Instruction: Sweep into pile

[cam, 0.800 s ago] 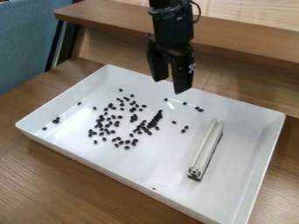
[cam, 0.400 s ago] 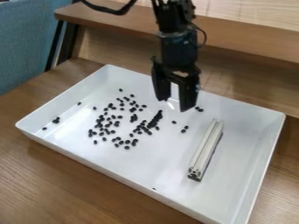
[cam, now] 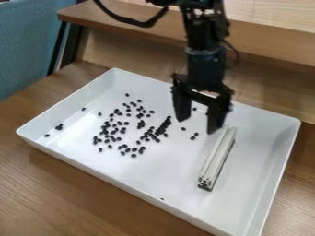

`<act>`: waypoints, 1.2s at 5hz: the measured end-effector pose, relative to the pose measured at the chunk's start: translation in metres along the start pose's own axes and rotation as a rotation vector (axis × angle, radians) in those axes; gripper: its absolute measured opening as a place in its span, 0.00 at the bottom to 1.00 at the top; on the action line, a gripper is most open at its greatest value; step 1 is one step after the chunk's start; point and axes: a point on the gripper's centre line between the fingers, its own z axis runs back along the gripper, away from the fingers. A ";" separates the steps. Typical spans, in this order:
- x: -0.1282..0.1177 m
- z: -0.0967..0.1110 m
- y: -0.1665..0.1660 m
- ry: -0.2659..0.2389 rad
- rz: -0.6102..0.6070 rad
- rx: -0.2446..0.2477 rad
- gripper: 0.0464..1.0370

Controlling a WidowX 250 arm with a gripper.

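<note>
My gripper will next grab the pale metal bar (cam: 216,157) by its long body, to sweep the scattered beans into a pile.
The black gripper (cam: 197,124) hangs over the back right part of the white tray (cam: 148,174), its two fingers apart with nothing between them. Just in front and to the right of it lies a pale metal bar (cam: 216,157) with a dark end, slanting across the tray's right side. Small dark beans (cam: 118,130) are spread over the left and middle of the tray, with a denser streak (cam: 164,126) left of the gripper. Several loose beans lie apart from the rest, between the streak and the bar and near the left wall.
The tray's raised walls surround the beans and the bar. It rests on a wooden table (cam: 67,193). A wooden ledge (cam: 117,18) runs behind the tray, and a blue chair or panel (cam: 27,44) stands at the upper left.
My gripper has come down and shifted right, from behind the beans to beside the bar's back end. Its fingers now stand wider apart. The bar and beans have kept their places.
</note>
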 end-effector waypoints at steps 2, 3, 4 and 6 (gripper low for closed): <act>-0.007 -0.017 -0.021 0.018 0.141 0.016 0.96; -0.004 -0.027 -0.024 0.019 0.136 -0.004 0.96; 0.000 -0.039 -0.024 0.018 0.137 -0.027 0.96; 0.008 -0.060 -0.018 0.043 0.176 -0.020 0.92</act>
